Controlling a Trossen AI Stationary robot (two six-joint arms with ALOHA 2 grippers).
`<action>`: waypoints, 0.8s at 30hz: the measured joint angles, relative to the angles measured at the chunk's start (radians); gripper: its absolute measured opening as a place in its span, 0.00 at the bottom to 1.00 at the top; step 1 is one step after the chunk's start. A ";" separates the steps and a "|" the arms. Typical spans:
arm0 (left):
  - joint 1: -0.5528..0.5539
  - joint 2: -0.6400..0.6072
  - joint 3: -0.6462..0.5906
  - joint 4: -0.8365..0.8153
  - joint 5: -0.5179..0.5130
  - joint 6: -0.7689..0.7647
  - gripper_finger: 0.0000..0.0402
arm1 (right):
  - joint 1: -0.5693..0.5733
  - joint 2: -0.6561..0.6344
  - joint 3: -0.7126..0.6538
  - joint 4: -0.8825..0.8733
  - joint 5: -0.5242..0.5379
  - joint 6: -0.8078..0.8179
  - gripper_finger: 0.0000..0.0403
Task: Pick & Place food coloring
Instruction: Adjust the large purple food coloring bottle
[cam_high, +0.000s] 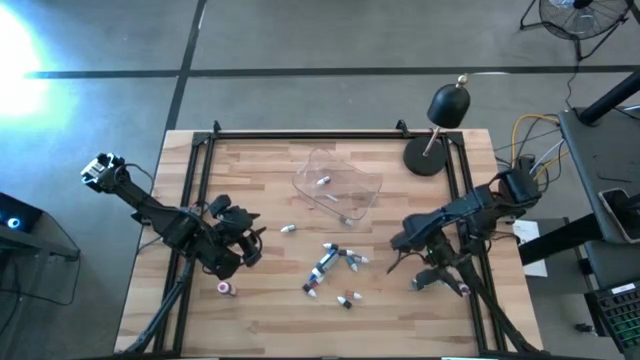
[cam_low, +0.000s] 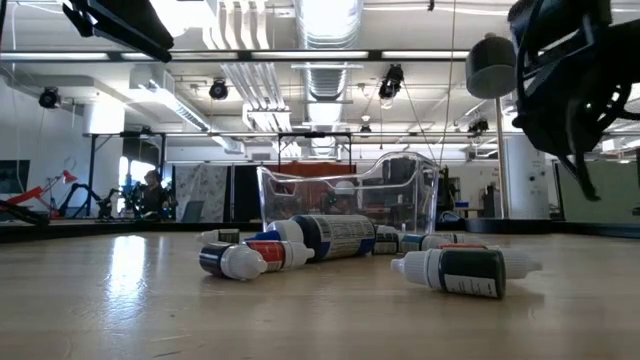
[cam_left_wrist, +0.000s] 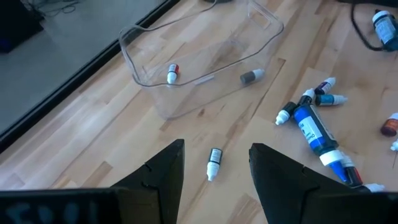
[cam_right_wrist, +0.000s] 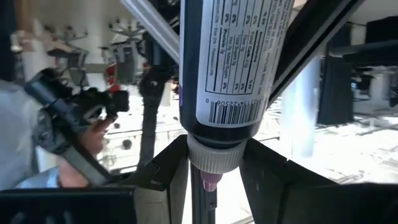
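Observation:
The labelled bottle would drop if I opened my right gripper now, so I should lower the labelled bottle (cam_right_wrist: 235, 62) about 4 cm first, then let go. It is still tilted a little above the table.
Several tiny food coloring bottles (cam_high: 325, 262) lie on their sides in the middle of the wooden table, seen too in the low view (cam_low: 330, 236). The clear tray (cam_high: 338, 185) rests farther back with two bottles in it (cam_left_wrist: 172, 73). My left gripper (cam_high: 255, 235) hovers open over the table; one small bottle (cam_left_wrist: 213, 163) lies on the wood between its fingers, apart from them. My right gripper (cam_high: 398, 240) is raised at the table's right, shut on a labelled bottle (cam_right_wrist: 230, 62). My right gripper (cam_right_wrist: 213, 146) pinches the labelled bottle between its two fingers (cam_right_wrist: 163, 174) at the shoulder by the white cap (cam_right_wrist: 214, 134). The cap's pink tip (cam_right_wrist: 210, 180) points back toward the wrist. The body sticks out beyond the fingertips, lifted clear of the table.
A black domed lamp on a round base (cam_high: 425, 158) stands at the far right corner. Black frame rails (cam_high: 200, 150) run along the table's edges. One pink-capped bottle (cam_high: 228, 289) stands alone near the left arm. Bare wood lies along the near edge.

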 joint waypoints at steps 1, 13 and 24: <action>0.000 0.000 0.000 0.000 -0.003 0.002 0.39 | 0.015 0.000 0.001 0.027 -0.004 0.036 0.29; 0.000 0.000 0.000 0.000 -0.023 0.031 0.39 | 0.133 0.116 0.047 0.188 -0.015 0.153 0.29; 0.000 0.000 0.000 0.002 -0.019 0.026 0.39 | 0.171 0.262 0.139 0.255 -0.052 0.056 0.29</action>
